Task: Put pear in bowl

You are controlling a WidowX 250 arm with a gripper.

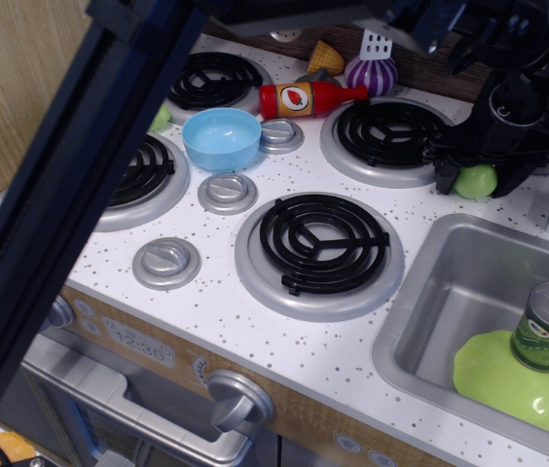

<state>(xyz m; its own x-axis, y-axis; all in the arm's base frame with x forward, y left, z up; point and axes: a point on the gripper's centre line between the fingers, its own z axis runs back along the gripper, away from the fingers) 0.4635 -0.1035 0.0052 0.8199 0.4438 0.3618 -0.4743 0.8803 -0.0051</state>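
The gripper picks up the light-green pear by its rounded body (475,182) next, to put the pear in the light-blue bowl (222,138).
The light-green pear (476,182) lies on the white counter between the back right burner (389,136) and the sink. My black gripper (475,177) has come down over it, with one finger (445,177) on its left and the other on its right. The jaws stand open around the pear, and its top is hidden by the gripper. The light-blue bowl (222,138) sits empty and upright between the left burners, well to the left of the gripper.
A red bottle (309,98) lies behind the bowl. A purple toy (372,73) and a spatula (377,44) stand at the back. The sink (450,292) holds a lime plate (508,384) and a green can (547,326). A dark arm beam (80,195) blocks the left.
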